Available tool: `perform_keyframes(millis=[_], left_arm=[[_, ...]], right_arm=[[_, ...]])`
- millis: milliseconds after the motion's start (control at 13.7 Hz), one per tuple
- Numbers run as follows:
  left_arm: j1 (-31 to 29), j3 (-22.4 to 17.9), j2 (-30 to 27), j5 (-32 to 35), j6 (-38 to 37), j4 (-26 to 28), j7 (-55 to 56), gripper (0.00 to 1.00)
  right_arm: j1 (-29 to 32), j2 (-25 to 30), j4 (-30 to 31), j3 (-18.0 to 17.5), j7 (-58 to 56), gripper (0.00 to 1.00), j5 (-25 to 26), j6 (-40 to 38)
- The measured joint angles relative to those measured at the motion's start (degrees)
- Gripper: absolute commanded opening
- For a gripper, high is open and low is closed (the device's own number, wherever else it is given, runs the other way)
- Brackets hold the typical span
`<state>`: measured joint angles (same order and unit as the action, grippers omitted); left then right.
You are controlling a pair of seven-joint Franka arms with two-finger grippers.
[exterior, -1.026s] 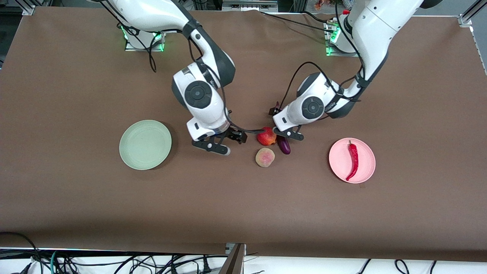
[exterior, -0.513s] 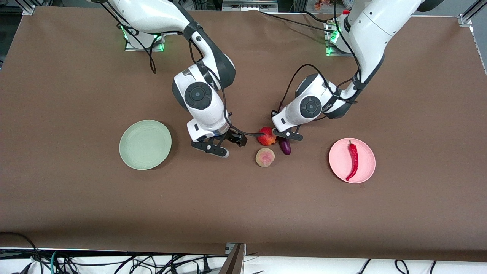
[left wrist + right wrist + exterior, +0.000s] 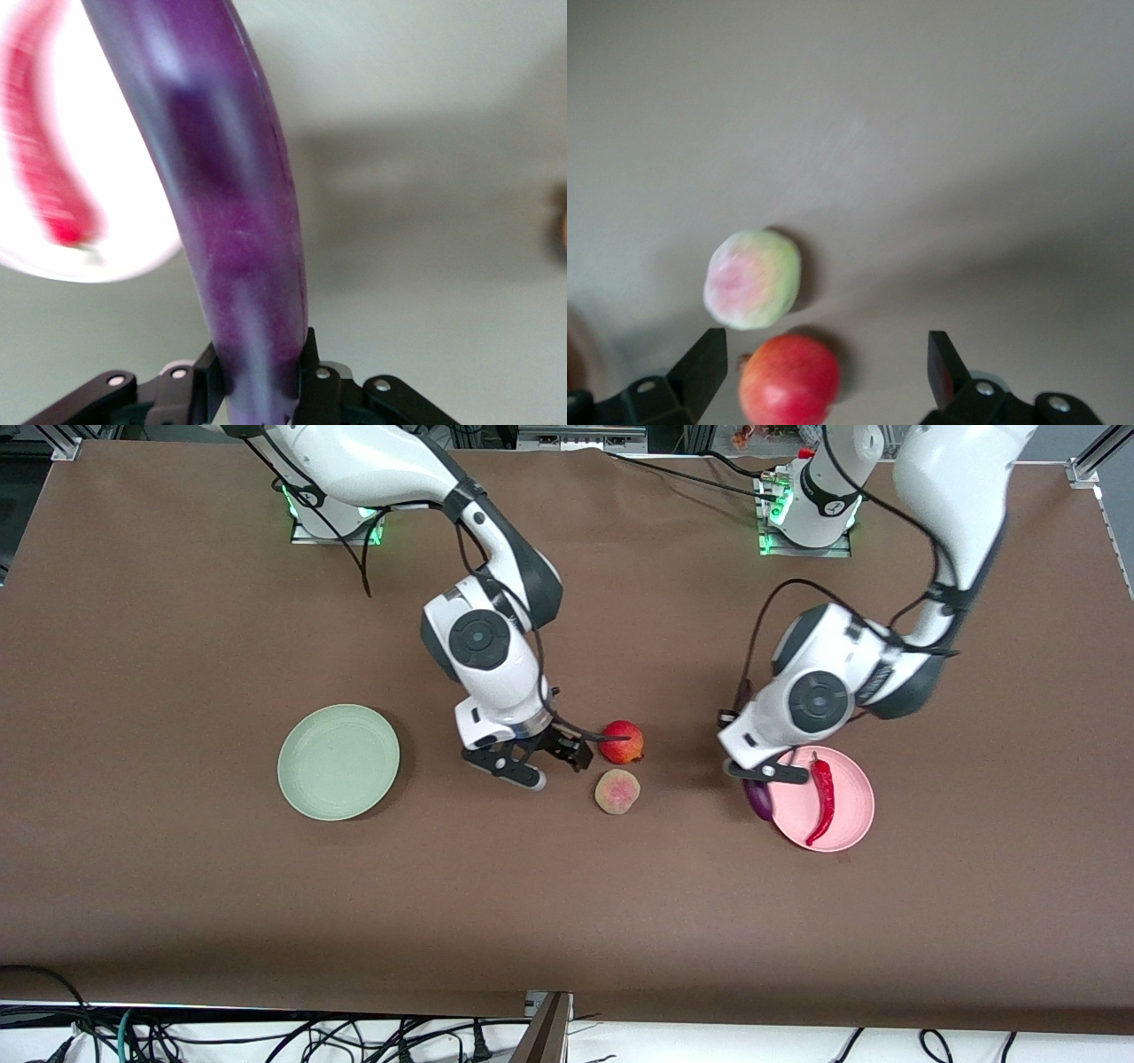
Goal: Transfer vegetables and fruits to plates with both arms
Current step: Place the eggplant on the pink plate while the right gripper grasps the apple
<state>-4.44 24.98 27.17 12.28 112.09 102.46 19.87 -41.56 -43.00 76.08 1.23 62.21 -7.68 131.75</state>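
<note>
The eggplant (image 3: 757,799) is hanging beside the pink plate (image 3: 850,815), so the robot's left gripper needs to keep holding the eggplant until it has moved about 10 cm across, over the plate, and about 5 cm down, and only then should it let go.
My left gripper (image 3: 764,776) is shut on the purple eggplant (image 3: 757,799) and holds it up beside the pink plate (image 3: 850,815). The red chili (image 3: 824,797) lies on that plate. In the left wrist view the eggplant (image 3: 239,221) runs out from my shut gripper (image 3: 261,382) past the plate (image 3: 124,204) and chili (image 3: 44,159). My right gripper (image 3: 554,766) is open, well above the table beside the red pomegranate (image 3: 621,742). The peach (image 3: 617,791) lies just nearer the camera. The right wrist view shows the pomegranate (image 3: 788,382) between the open fingers of my right gripper (image 3: 824,347), with the peach (image 3: 753,279) close by. The green plate (image 3: 338,762) holds nothing.
The brown table (image 3: 177,912) stretches wide around the plates. The arm bases (image 3: 802,514) stand at the table's farthest edge from the camera. Cables hang below the table edge nearest the camera.
My left gripper has lifted the eggplant from beside the pomegranate and carried it toward the left arm's end, to the pink plate. My right gripper has shifted closer to the pomegranate.
</note>
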Motion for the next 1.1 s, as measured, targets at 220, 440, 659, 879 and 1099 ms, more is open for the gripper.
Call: perform_keyframes(millis=[220,440,659,879,1099], left_arm=[[-3.5,-2.0,0.6,3.0,-0.7,-1.5,-5.0,0.0],[-7.9,-2.6,4.1,3.3,-0.5,-1.6,-13.3,0.02],[-8.9,-2.3,6.7,3.3,0.3,-1.8,-16.4,0.18],[-7.7,-1.5,6.8,3.4,0.3,-2.3,-16.6,1.0],[-7.4,-1.5,6.8,3.4,0.3,-3.3,-17.2,1.0]], right_arm=[[-6.8,-3.3,-0.2,0.9,7.4,1.0,2.0,5.9],[-10.2,-5.7,-0.6,2.2,10.1,1.0,3.2,9.7],[-10.1,-6.9,-0.8,2.8,10.2,1.0,3.2,10.7],[-10.2,-8.8,-0.8,2.9,12.0,1.0,3.2,14.7],[-10.3,-10.4,-0.8,2.8,12.4,1.0,3.2,17.8]])
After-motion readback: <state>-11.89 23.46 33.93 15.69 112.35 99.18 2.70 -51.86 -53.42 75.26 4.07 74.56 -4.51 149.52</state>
